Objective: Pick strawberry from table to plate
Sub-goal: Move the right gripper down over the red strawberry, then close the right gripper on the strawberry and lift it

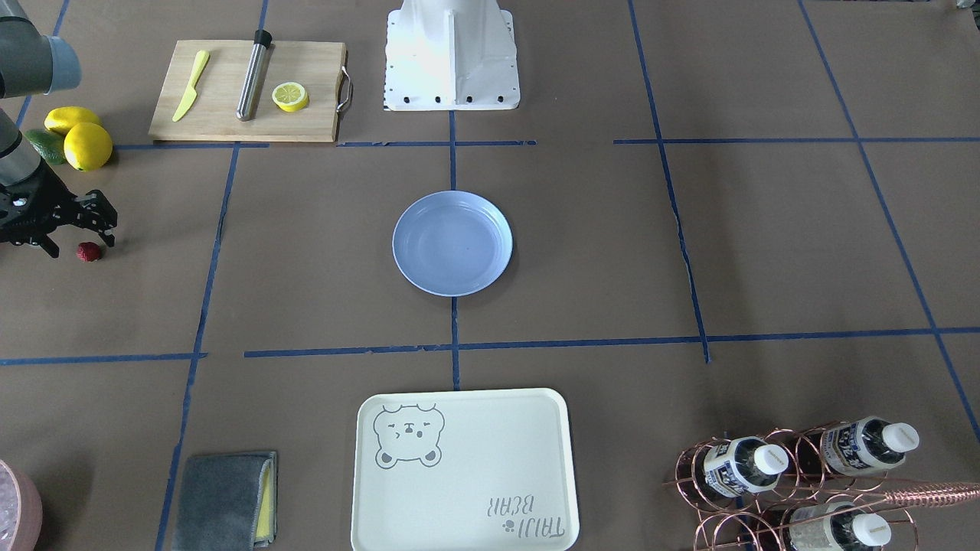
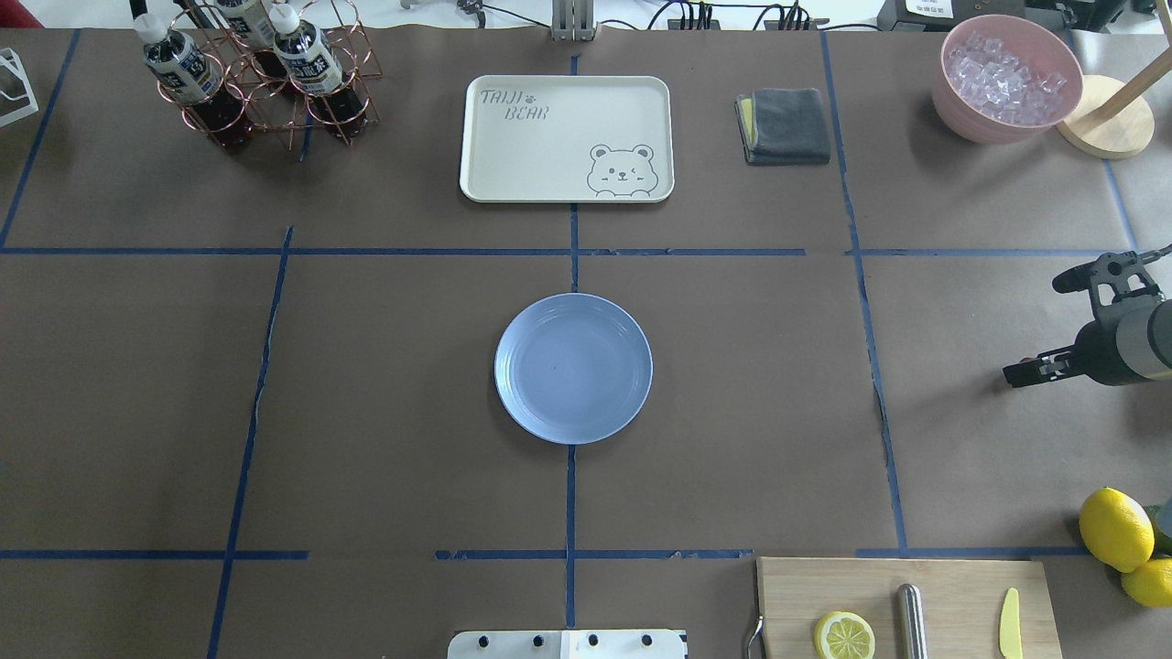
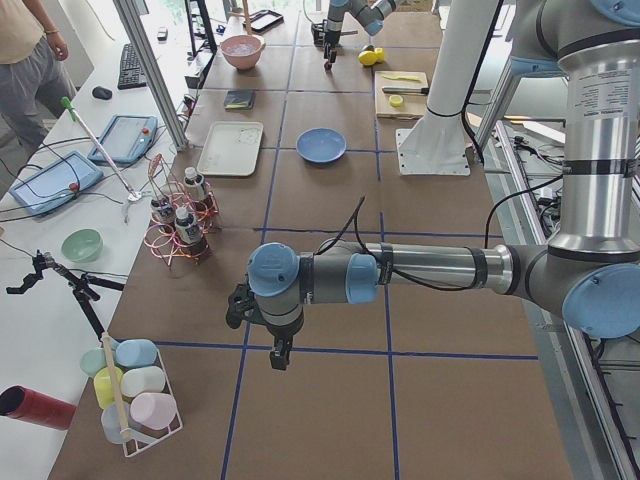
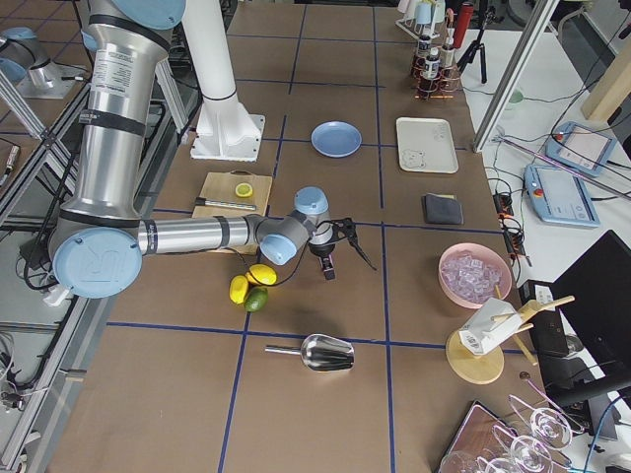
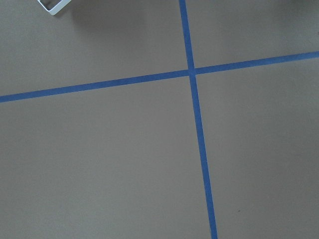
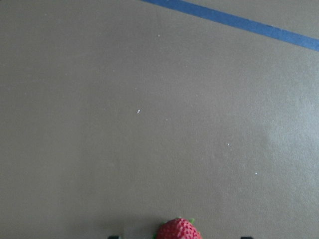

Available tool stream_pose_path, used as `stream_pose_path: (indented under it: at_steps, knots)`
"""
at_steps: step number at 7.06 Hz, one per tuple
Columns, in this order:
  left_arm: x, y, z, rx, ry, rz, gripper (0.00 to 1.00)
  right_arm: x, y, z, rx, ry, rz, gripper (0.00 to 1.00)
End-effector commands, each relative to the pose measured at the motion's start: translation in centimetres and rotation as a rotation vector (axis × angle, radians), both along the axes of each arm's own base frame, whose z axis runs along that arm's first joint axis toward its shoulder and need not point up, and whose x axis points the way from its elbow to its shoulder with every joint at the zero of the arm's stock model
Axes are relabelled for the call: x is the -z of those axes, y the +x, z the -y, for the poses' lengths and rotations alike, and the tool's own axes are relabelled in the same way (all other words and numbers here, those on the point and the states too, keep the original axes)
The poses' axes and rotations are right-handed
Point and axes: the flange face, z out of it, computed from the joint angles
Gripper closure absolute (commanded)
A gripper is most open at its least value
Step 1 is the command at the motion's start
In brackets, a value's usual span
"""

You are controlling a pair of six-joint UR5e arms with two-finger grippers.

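The right gripper grabs the small red strawberry by its plump round body next. The strawberry then moves onto the plate.
The strawberry is a small dark-red berry lying on the brown table at the robot's right end. My right gripper hangs low over it, open, with one finger on each side. In the right wrist view the strawberry shows at the bottom edge. From overhead my right gripper has its fingers spread wide and the berry is hidden under it. The pale blue plate sits empty at the table's middle. My left gripper hovers over bare table far from the plate; I cannot tell whether it is open.
Two lemons and an avocado lie just behind the right gripper. A cutting board holds a lemon half, a yellow knife and a steel rod. Across the table stand a bear tray, a grey cloth and a bottle rack.
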Motion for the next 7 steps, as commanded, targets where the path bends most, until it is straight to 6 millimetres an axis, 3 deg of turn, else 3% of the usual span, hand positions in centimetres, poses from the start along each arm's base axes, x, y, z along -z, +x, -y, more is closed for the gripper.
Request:
stream_pose_path:
  at_steps: [1,3,4,5,6,7]
  knots:
    - [-0.1,0.0,-0.1,-0.001,-0.001,0.0,0.0,-0.7,-0.1,0.1,-0.007,-0.002,-0.016,0.37]
    - [0.1,0.0,-0.1,-0.001,0.002,0.0,0.0,-0.6,-0.1,0.0,-0.004,-0.003,-0.013,1.0]
    - [0.1,0.0,-0.1,0.0,0.002,0.0,0.0,-0.5,-0.2,0.0,-0.001,-0.001,-0.01,1.0]
    - [0.1,0.0,-0.1,0.0,0.002,0.0,0.0,1.7,-0.3,0.0,-0.015,0.006,0.029,1.0]
    - [0.1,0.0,-0.1,0.0,0.004,0.0,0.0,6.4,-0.7,0.0,-0.052,0.017,0.093,1.0]
    - [0.2,0.0,-0.1,0.001,0.002,0.0,0.0,12.1,-3.4,2.0,-0.107,-0.046,0.177,1.0]
